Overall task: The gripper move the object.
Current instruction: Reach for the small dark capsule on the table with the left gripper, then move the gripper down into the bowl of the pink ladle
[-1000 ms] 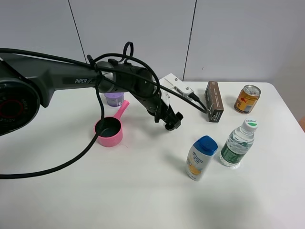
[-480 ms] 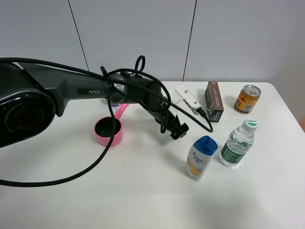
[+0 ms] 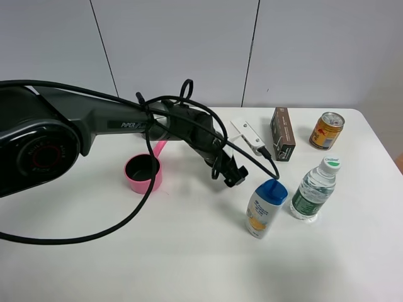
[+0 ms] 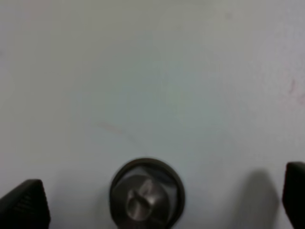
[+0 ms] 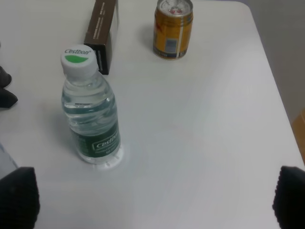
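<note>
The dark capsule has its body (image 4: 141, 196) within the flared rim (image 4: 148, 161). My left gripper will grab it by that body next, so that it can move it.
The object (image 4: 146, 195), a tiny dark capsule with a flared rim, stands on the white table seen from above in the left wrist view. My left gripper (image 4: 159, 202) is open, with its black fingertips (image 4: 24, 205) far apart on either side of the capsule and not touching it. In the exterior view the left gripper (image 3: 230, 174) hangs low over the table, left of a blue-capped bottle, and the capsule is hidden under it. My right gripper (image 5: 152, 202) is open and empty, with only its fingertips (image 5: 16, 198) showing.
A pink scoop cup (image 3: 143, 173) stands left of the arm. A white bottle with a blue cap (image 3: 265, 208), a water bottle (image 3: 313, 189) (image 5: 90, 112), a brown box (image 3: 283, 133) (image 5: 102, 28) and a yellow can (image 3: 327, 130) (image 5: 173, 28) stand on the right.
The left arm has swung right and lower, from beside the pink cup toward the blue-capped bottle. The purple container behind it is now hidden by the arm.
</note>
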`<state>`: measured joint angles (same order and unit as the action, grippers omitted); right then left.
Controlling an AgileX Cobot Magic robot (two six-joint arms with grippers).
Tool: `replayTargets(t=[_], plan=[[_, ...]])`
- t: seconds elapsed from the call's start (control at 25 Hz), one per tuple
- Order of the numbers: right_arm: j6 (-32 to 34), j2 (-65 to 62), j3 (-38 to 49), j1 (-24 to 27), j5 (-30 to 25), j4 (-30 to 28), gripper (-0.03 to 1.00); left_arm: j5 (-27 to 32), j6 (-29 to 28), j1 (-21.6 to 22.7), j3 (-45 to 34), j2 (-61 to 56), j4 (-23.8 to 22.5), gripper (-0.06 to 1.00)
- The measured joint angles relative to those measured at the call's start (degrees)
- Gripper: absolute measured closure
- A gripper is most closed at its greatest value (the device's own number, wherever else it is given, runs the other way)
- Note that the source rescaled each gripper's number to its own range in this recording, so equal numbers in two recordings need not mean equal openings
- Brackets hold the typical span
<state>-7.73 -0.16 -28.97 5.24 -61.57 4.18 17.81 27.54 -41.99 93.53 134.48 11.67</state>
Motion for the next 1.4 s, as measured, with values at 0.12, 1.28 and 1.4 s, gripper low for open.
replayTargets(t=[0.12,1.28,1.4], plan=[[0.0,0.0,0.0,0.0,0.0,0.0,-0.03,-0.07,-0.13,0.75,0.0,0.0,0.02,-0.06],[0.0,0.0,0.0,0.0,0.0,0.0,-0.03,-0.08,-0.3,1.2,0.0,0.91,4.08,0.94],[0.0,0.0,0.0,0.0,0.0,0.0,-0.03,0.11,-0.3,1.2,0.0,0.06,4.08,0.94]])
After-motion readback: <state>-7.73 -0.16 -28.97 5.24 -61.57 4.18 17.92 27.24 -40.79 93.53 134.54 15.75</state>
